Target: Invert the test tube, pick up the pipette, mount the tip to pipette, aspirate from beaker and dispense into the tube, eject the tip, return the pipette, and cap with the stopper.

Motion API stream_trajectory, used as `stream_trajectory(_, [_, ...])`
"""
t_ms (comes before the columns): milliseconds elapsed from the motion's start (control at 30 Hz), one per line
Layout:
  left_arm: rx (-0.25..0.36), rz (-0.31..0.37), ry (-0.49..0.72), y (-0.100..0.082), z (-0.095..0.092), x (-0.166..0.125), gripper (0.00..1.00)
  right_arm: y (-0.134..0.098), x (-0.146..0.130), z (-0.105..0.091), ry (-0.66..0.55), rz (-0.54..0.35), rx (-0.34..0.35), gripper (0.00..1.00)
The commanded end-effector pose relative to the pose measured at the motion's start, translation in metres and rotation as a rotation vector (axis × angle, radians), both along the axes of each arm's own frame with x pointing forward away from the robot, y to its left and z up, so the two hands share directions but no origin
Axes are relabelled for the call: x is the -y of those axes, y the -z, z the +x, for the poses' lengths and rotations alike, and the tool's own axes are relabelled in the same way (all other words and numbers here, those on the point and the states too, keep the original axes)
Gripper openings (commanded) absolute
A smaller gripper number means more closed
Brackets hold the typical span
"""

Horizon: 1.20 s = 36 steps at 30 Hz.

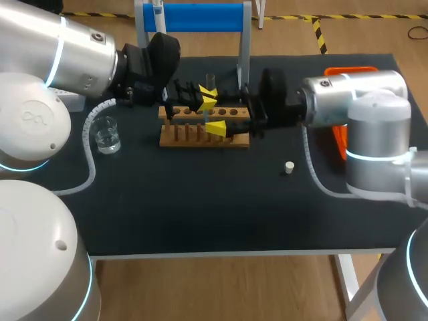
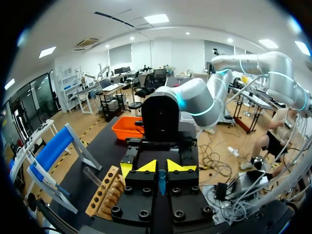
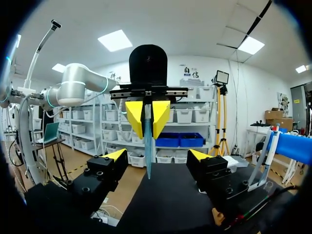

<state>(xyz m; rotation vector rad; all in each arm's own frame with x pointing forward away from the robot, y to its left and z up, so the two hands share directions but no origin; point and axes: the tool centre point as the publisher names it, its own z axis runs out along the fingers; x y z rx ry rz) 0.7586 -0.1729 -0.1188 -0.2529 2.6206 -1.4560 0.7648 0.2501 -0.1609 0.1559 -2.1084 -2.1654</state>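
Next, my right gripper grabs the pipette tip by its bare lower part (image 3: 148, 153), since my left gripper's yellow fingers cover the pipette tip's upper part.
My left gripper (image 1: 206, 97) hangs over the wooden tube rack (image 1: 204, 136), shut on a slim blue pipette tip (image 3: 148, 141) that points down from its yellow tips. In the left wrist view the tip (image 2: 161, 180) shows pinched between the closed fingers of this gripper (image 2: 161, 168). My right gripper (image 3: 157, 157) faces the left gripper (image 3: 147, 117) head-on. Its fingers stand wide apart on either side of the blue tip without touching it. A clear test tube (image 1: 210, 81) stands upright at the rack's far side. The glass beaker (image 1: 107, 134) sits left of the rack, the white stopper (image 1: 289, 167) to its right front.
A blue stand (image 1: 194, 17) rises at the table's back edge behind the rack. An orange tray (image 1: 348, 71) lies at the back right, partly behind my right arm (image 1: 348, 100). Bare black tabletop (image 1: 200, 200) stretches in front of the rack.
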Motion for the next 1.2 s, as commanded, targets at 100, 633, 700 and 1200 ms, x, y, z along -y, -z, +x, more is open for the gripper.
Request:
stream_trajectory(100, [-0.003,0.004,0.001,-0.001,0.000,0.000,0.00,-0.002,-0.007,0.001,-0.014,-0.010,0.001,0.76])
stream_trajectory(633, [-0.003,0.004,0.001,-0.001,0.000,0.000,0.00,-0.005,-0.012,-0.004,-0.034,-0.008,0.011,0.47])
stream_trajectory(700, [-0.003,0.004,0.001,-0.001,0.000,0.000,0.00,-0.005,-0.012,-0.004,-0.036,-0.007,0.013,0.45])
stream_trajectory(1200, [-0.003,0.004,0.001,-0.001,0.000,0.000,0.00,-0.006,-0.012,-0.008,-0.047,0.001,0.014,0.00])
